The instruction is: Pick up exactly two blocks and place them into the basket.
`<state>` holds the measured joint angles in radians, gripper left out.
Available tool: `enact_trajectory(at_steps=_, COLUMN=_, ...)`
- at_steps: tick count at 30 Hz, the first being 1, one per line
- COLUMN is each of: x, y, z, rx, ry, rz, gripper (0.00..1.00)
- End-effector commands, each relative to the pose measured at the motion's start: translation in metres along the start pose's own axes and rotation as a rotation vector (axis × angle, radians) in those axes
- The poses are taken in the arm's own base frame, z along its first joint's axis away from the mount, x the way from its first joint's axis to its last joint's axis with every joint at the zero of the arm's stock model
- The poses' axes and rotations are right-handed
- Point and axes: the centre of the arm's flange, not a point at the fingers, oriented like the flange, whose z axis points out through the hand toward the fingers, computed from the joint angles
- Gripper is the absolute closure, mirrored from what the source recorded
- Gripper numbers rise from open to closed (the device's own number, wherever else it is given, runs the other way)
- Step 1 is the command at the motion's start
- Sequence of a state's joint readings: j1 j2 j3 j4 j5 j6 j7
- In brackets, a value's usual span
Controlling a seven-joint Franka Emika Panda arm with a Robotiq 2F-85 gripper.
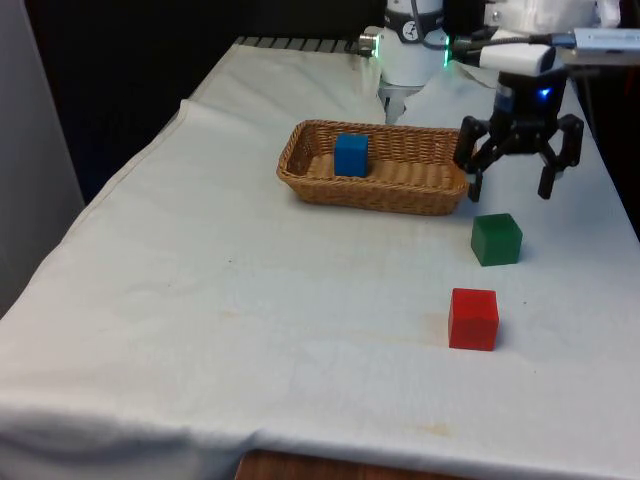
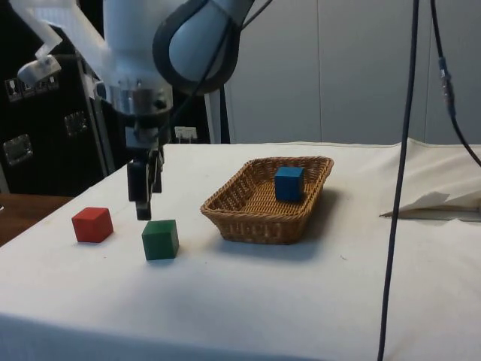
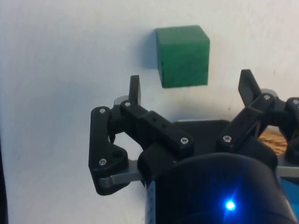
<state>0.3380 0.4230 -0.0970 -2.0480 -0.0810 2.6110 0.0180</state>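
Next, my gripper grips the green block [image 1: 496, 239] by two opposite sides to get it into the basket [image 1: 400, 195].
A blue block [image 1: 351, 155] [image 2: 288, 183] sits inside the wicker basket [image 1: 400, 195] [image 2: 248, 218]. On the cloth lie a green block [image 1: 496, 239] [image 2: 160, 239] [image 3: 182, 56] and, closer to the table's front edge, a red block [image 1: 473, 318] [image 2: 92, 224]. My gripper [image 1: 510, 190] [image 2: 144, 214] [image 3: 190, 86] hangs open above the cloth, over the green block. It holds nothing. In the wrist view the green block lies just beyond my fingertips [image 3: 134, 88].
The white cloth [image 1: 250, 300] covers the whole table. In the side view a black cable [image 2: 402, 173] hangs down in the foreground, and a fold of the cloth [image 2: 436, 203] rises at the far edge.
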Motion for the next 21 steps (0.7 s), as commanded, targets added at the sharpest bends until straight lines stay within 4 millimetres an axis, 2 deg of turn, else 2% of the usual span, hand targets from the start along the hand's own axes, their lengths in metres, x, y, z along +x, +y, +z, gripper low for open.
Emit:
enact_trajectory(at_steps=1, x=0.001, y=-0.001, z=0.003, rx=0.000, ry=0.001, rz=-0.001, gripper=0.00)
enact_trajectory(at_steps=9, x=-0.002, y=0.004, z=0.038, rx=0.034, ry=0.001, rz=0.001, gripper=0.00)
enact_trajectory(at_steps=11, x=-0.003, y=0.006, z=0.039, rx=0.023, ry=-0.004, rz=0.003, gripper=0.00)
enact_trajectory(at_steps=19, x=-0.010, y=0.011, z=0.067, rx=0.041, ry=-0.009, rz=0.006, gripper=0.00)
enact_trajectory(at_steps=21, x=-0.010, y=0.011, z=0.069, rx=0.040, ry=-0.009, rz=0.006, gripper=0.00)
